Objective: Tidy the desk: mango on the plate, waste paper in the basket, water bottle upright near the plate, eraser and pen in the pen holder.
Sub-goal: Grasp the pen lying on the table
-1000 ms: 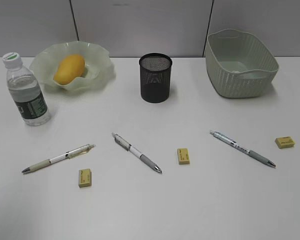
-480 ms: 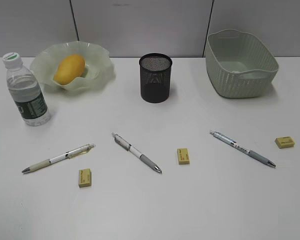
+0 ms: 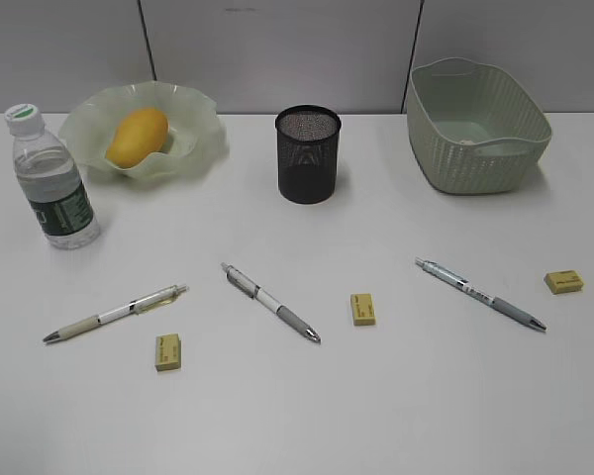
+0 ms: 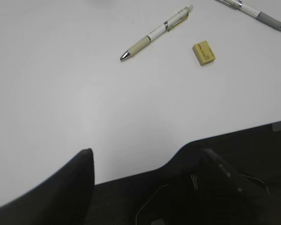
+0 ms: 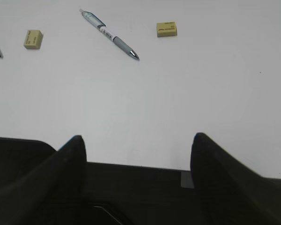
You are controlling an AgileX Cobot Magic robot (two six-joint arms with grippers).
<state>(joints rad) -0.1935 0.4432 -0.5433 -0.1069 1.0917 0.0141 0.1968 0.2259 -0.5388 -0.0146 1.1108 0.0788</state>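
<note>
My right gripper should tidy a pen into the pen holder next, so it should grab the clear-barrelled pen by its barrel.
The mango lies on the plate at the back left, and the water bottle stands upright beside it. The pen holder is at back centre, the basket at back right. Three pens and three erasers lie on the desk. No waste paper is in view. My left gripper hangs open over the desk's near edge, short of a pen and an eraser. My right gripper is open too, short of a pen and an eraser.
Neither arm shows in the exterior view. A grey partition wall runs behind the desk. In the right wrist view a second eraser lies at the far left. The dark area below both grippers is off the desk's front edge.
</note>
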